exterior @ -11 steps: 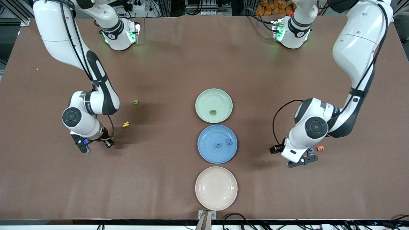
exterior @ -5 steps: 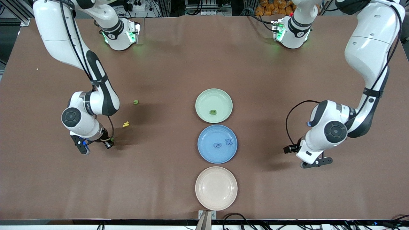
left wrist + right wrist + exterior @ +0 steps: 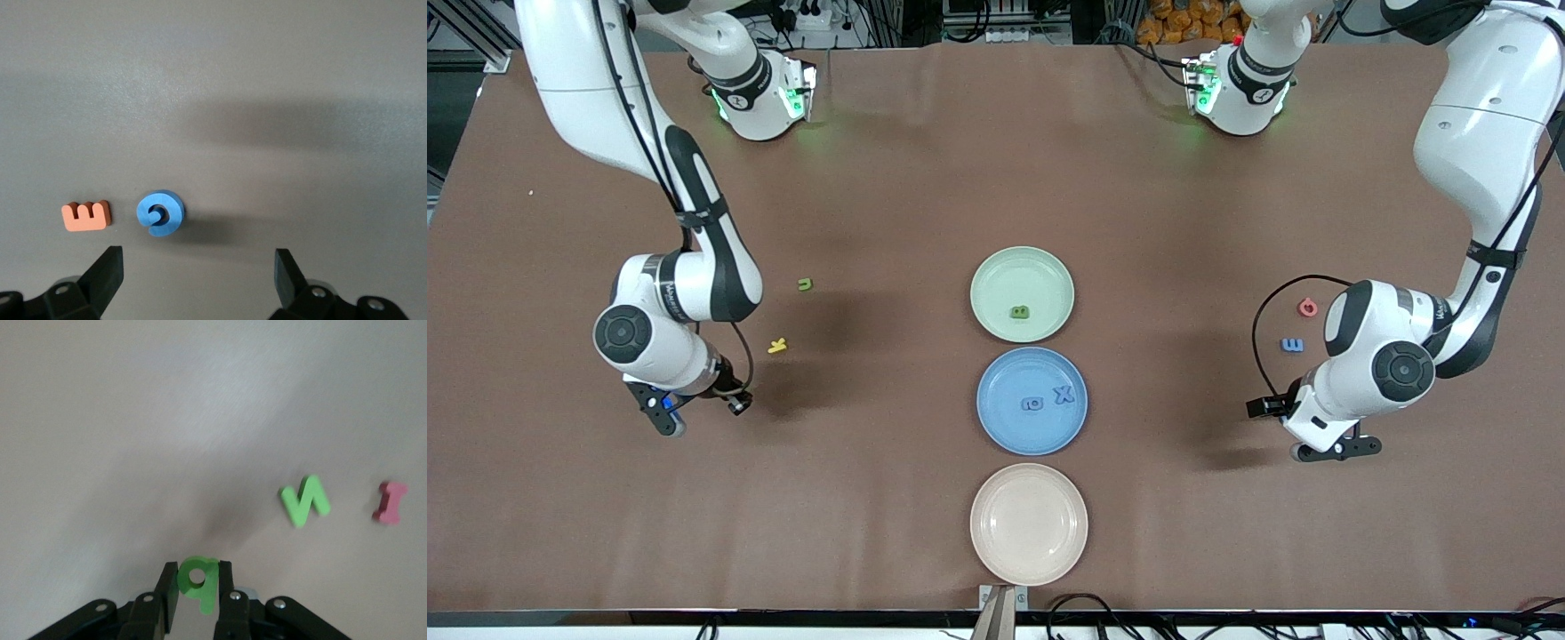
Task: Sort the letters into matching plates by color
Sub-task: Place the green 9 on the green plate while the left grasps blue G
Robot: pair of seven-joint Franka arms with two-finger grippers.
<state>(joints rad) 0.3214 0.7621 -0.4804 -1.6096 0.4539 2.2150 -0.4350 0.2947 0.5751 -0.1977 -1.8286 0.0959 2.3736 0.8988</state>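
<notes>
My left gripper must lower about 3 cm and move about 3 cm across toward the blue round letter before closing; its fingers stop short of the letter's near edge.
My right gripper is shut on a small green letter shaped like a q, held just above the table at the right arm's end. A green zigzag letter and a pink I lie on the table close by. My left gripper is open over bare table, close to a blue round letter and an orange E. The mint green plate holds a green letter. The blue plate holds two blue letters.
A cream plate sits nearest the front camera. A green letter and a yellow letter lie near the right arm. A red letter and a blue letter lie beside the left arm.
My left arm has swung toward its own end of the table, uncovering the red and blue letters. My right gripper's hand has shifted slightly nearer the front camera.
</notes>
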